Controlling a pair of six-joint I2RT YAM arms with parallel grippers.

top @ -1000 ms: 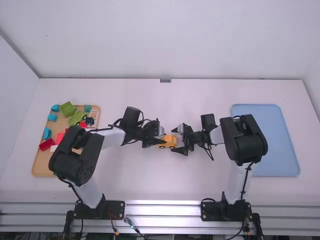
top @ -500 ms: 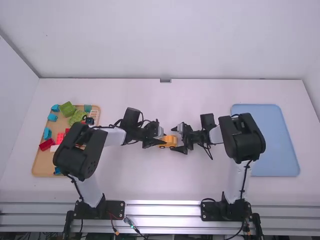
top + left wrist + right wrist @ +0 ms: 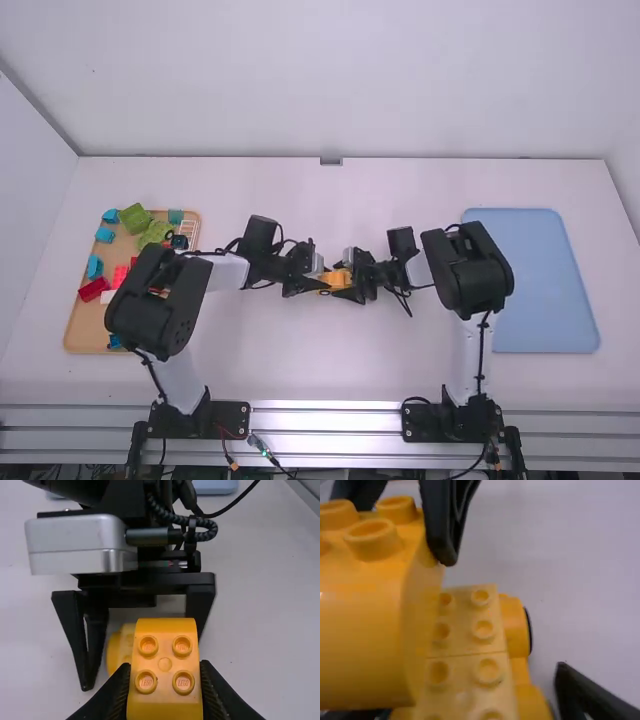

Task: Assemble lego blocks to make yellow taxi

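Note:
I should next steady the yellow taxi for the tall studded block [image 3: 365, 610] on top, my right gripper grabbing its lower sides.
In the high view my left gripper [image 3: 316, 282] and my right gripper [image 3: 351, 284] meet over the yellow taxi [image 3: 334, 279] near the table's middle. The left wrist view has my left gripper [image 3: 165, 685] shut on the sides of a yellow block [image 3: 165, 666] with four studs on top. Lower yellow studded plates [image 3: 472, 630] and a black-edged wheel [image 3: 528, 630] appear beside that tall block [image 3: 365, 625] in the right wrist view. My right gripper [image 3: 470, 707] stands open around the low end, a gap showing between one finger and the yellow part.
At the left, partly beneath the left arm, lies a wooden tray [image 3: 78, 325] holding green, blue and red blocks. A blue tray [image 3: 545, 290] sits at the right, beside the right arm.
The right arm has shifted left, bringing its gripper closer to the left one and farther over the taxi. The left gripper and its block have hardly moved.

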